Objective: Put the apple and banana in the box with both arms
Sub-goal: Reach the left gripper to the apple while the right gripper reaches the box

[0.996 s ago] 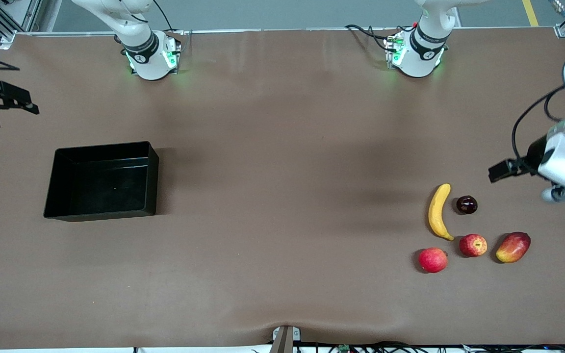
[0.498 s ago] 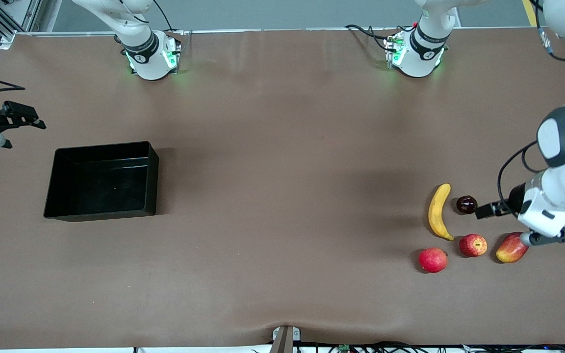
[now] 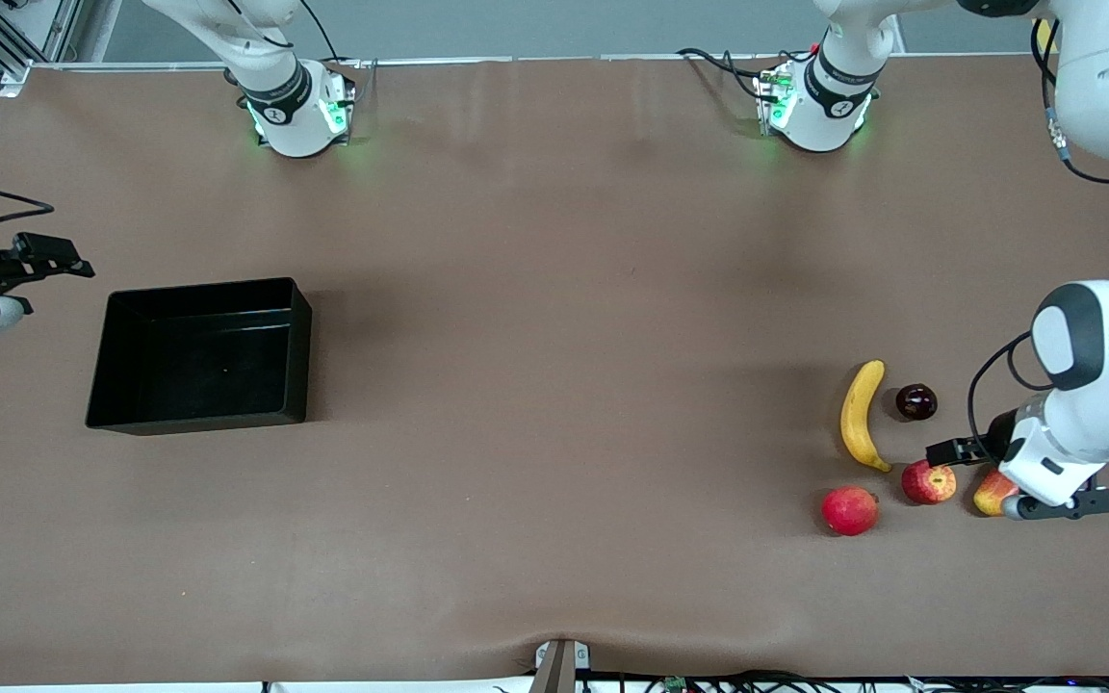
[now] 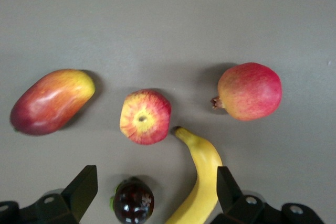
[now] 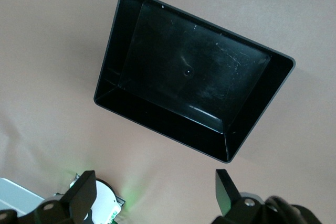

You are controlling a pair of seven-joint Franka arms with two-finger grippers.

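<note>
Next, my right gripper takes hold of the black box by its rim [image 3: 198, 284] to bring the box within reach for the apple and banana [image 3: 861, 426].
The apple [image 3: 929, 481], red with yellow streaks, lies at the left arm's end of the table, with the yellow banana [image 3: 861, 426] beside it and slightly farther from the front camera. My left gripper [image 3: 944, 450] hangs open and empty over these fruits. In the left wrist view its gripper [image 4: 155, 195] frames a dark fruit and part of the banana [image 4: 202, 182], with the apple [image 4: 145, 116] just past them. The black box [image 3: 198, 356] lies empty at the right arm's end. My right gripper [image 3: 73, 265] is open and empty in the air beside the box [image 5: 157, 114].
A pinkish-red round fruit [image 3: 849, 510], a red-yellow mango [image 3: 990, 493] partly covered by the left hand, and a small dark glossy fruit [image 3: 915, 401] lie around the apple. The arm bases stand along the table's edge farthest from the front camera. Brown tabletop stretches between box and fruits.
My left gripper has come down from beside the fruits to over them and now covers part of the mango. My right gripper has shifted a little toward the box.
</note>
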